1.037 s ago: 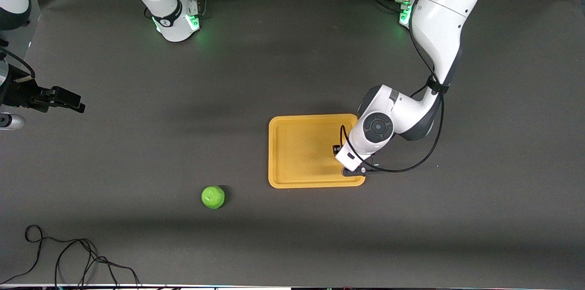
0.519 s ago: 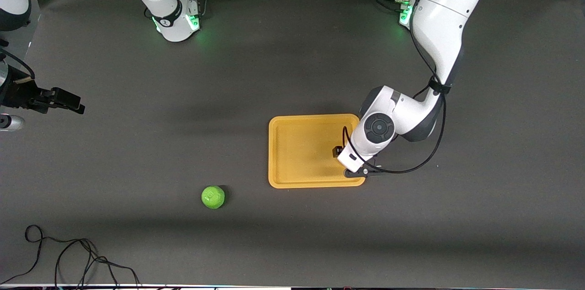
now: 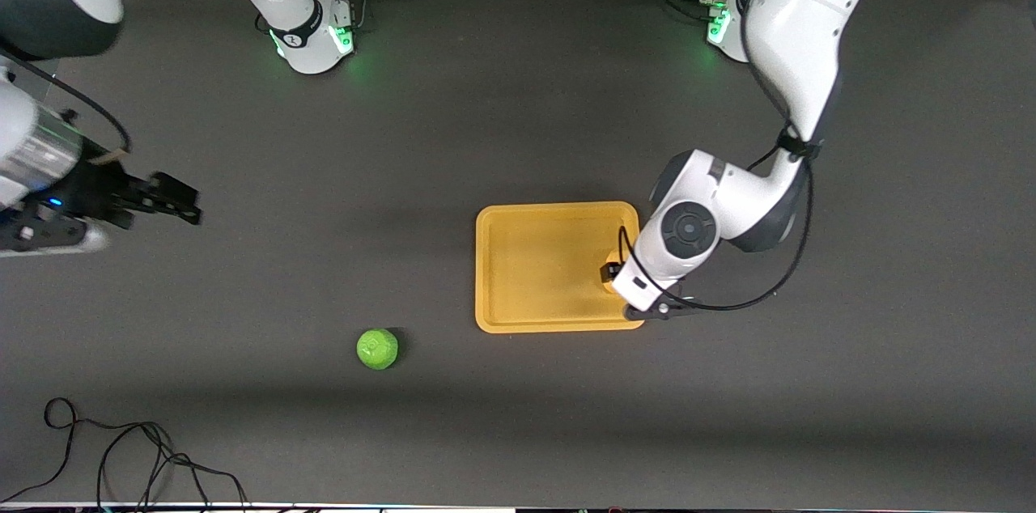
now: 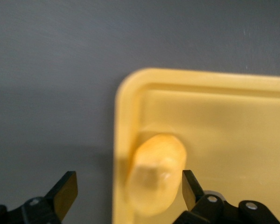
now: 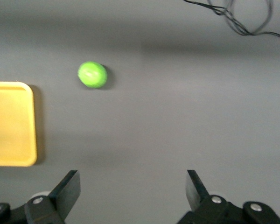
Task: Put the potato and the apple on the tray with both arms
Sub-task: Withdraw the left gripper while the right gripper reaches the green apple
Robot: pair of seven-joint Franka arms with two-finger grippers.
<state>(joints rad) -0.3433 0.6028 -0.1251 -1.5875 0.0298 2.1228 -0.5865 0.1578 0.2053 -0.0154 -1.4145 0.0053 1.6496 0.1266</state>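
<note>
I should next pick up the green apple by its round middle (image 3: pixel 376 349) with my right gripper. Then I can place the apple on the yellow-orange tray (image 3: pixel 534 270).
The yellow-orange tray (image 3: pixel 534 270) lies mid-table. The tan potato (image 4: pixel 156 172) lies on it beside the rim at the left arm's end, and my left arm hides it in the front view. My left gripper (image 3: pixel 609 274) hangs over it, open, its fingers (image 4: pixel 65 193) spread wider than the potato and not touching it. The green apple (image 3: pixel 377 349) sits on the dark mat, nearer to the front camera than the tray and toward the right arm's end. It also shows in the right wrist view (image 5: pixel 92 74). My right gripper (image 3: pixel 184 203) is open and empty above the mat at the right arm's end.
A black cable coil (image 3: pixel 121 448) lies near the front camera's edge at the right arm's end, and shows in the right wrist view (image 5: pixel 238 18). The tray's corner (image 5: pixel 11 123) shows there too. Both arm bases stand along the edge farthest from the front camera.
My right arm has swung in over the mat toward the table's middle. My left arm has shifted slightly toward the left arm's end of the tray.
</note>
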